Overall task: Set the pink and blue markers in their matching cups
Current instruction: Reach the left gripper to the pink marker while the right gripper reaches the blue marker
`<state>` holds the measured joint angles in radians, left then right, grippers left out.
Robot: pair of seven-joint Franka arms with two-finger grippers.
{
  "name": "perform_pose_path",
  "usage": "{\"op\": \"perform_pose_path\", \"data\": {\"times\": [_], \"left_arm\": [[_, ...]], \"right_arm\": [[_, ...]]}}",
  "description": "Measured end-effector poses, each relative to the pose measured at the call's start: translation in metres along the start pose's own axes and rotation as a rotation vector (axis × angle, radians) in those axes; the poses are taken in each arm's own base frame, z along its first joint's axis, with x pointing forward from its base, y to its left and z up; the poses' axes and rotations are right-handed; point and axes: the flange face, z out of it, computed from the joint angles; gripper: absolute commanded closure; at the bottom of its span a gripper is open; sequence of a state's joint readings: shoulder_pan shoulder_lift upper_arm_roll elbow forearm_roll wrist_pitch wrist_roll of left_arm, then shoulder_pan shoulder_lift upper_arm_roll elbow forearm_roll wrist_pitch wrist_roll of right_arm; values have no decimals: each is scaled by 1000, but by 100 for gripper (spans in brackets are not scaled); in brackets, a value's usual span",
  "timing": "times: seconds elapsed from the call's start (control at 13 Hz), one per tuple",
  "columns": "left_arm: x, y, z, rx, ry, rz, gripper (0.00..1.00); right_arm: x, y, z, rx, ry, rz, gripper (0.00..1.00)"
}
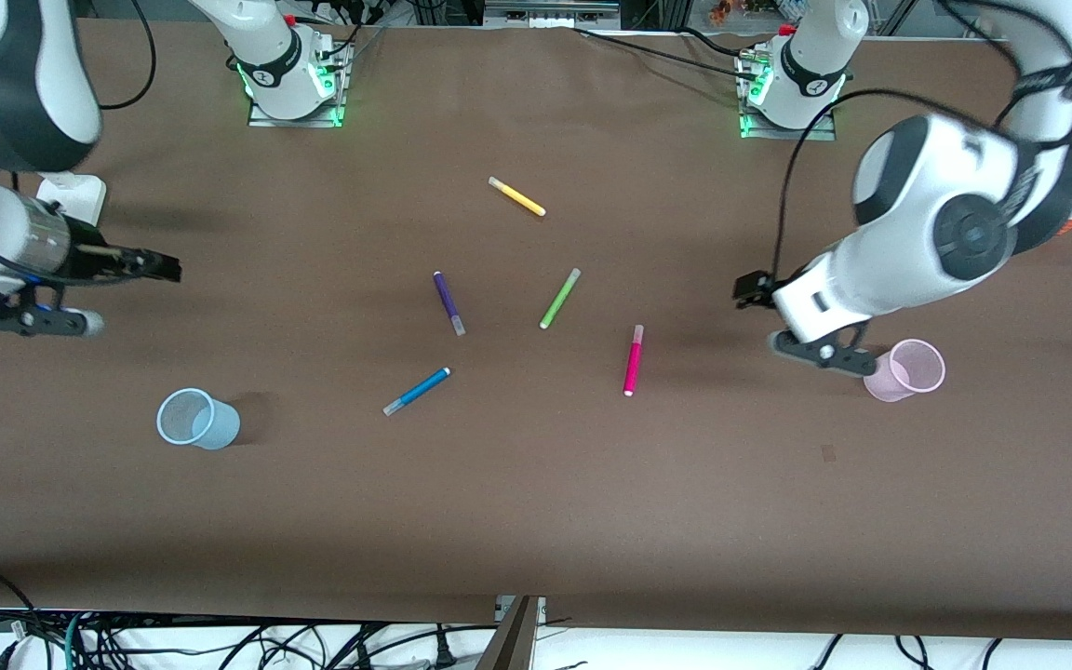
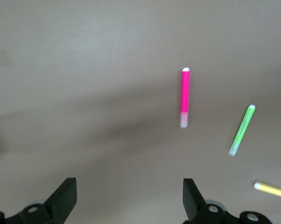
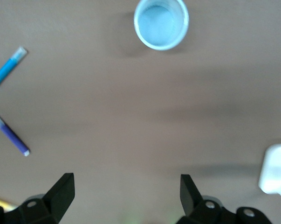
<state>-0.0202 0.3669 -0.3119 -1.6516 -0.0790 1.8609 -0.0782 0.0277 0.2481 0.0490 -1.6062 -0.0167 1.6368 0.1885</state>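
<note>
The pink marker should go in the matching pink cup [image 1: 904, 369], so my left gripper needs to grab it next by its clear end with the cap [image 1: 638, 334].
The pink marker [image 1: 632, 360] lies flat on the brown table near its middle, and the blue marker [image 1: 416, 391] lies beside it toward the right arm's end. The pale pink cup [image 1: 908, 370] stands at the left arm's end, the pale blue cup [image 1: 196, 419] at the right arm's end. My left gripper [image 1: 744, 290] hangs open and empty over bare table between the pink marker and the pink cup; its wrist view shows the pink marker [image 2: 185, 97] past its open gripper [image 2: 129, 196]. My right gripper [image 1: 167, 270] is open and empty over bare table; its wrist view shows the blue cup [image 3: 161, 23] and blue marker [image 3: 7, 68] past its open gripper [image 3: 126, 193].
A purple marker [image 1: 448, 302], a lime green marker [image 1: 559, 298] and a yellow marker [image 1: 516, 196] lie farther from the front camera than the task markers. A white stand with a flat base [image 1: 71, 197] sits at the right arm's end. Both arm bases stand along the table's back edge.
</note>
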Motion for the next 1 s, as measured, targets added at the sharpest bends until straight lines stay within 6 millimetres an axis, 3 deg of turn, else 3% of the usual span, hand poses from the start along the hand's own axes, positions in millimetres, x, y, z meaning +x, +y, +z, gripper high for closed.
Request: {"op": "perform_pose_path", "data": {"times": [0.23,0.38,0.77,1.0], "left_arm": [[17,39,66,-14,33,-21,0],[13,64,113,10,43,-32,0],[14,89,192,64,85,-60,0],[18,87,221,68,91,-70,0]], "right_arm": [[26,-53,45,2,35,140,0],[42,-82,73,19,74,260,0],[61,-179,151,106,169,581,0],[58,-221,195,133,180,673,0]]}}
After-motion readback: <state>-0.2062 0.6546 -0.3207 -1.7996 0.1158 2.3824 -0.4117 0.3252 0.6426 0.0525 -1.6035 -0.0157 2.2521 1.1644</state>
